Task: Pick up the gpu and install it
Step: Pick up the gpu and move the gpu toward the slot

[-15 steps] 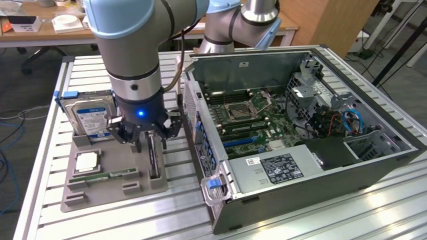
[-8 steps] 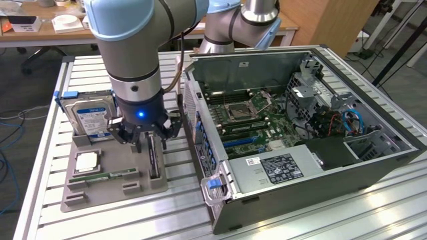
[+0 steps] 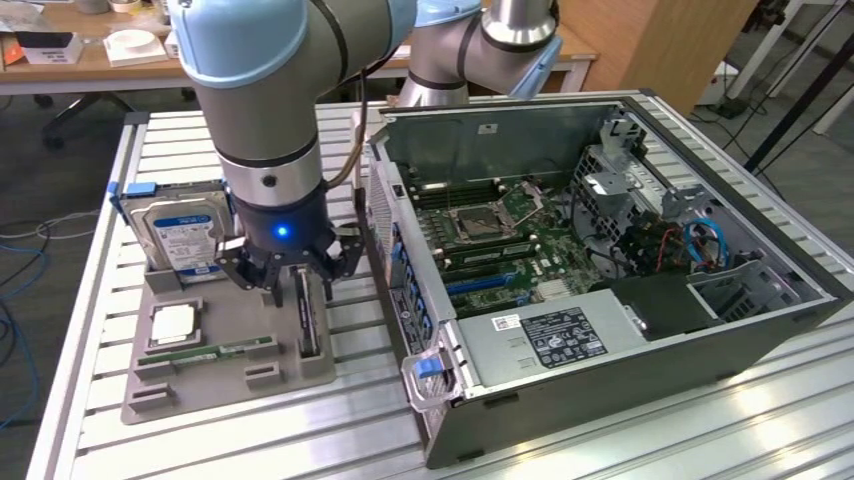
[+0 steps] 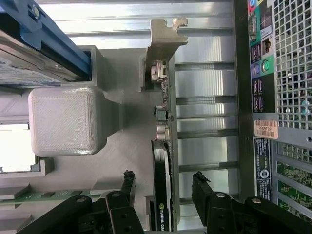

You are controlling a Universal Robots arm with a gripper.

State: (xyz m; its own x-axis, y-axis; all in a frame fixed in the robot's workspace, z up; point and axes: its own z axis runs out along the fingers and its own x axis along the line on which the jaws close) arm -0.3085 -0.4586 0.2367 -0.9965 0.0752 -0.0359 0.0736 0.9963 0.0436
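The GPU has metal connectors sticking out near the bracket, so my gripper should next grab the GPU by its black cooler section, where both sides run flat.
The gpu stands on edge in a slot of the grey holder tray, beside the open computer case. In the wrist view the gpu is edge-on, its silver end bracket at the far end and its black cooler face showing near the fingers. My gripper hangs low over it. The gripper is open, with one black finger on each side of the card and a gap between each pad and the card.
A silver hard drive with a blue-white label stands in the tray at the exterior view's left. A memory stick and a square chip lie in the tray. The case's perforated rear wall is close beside the gpu.
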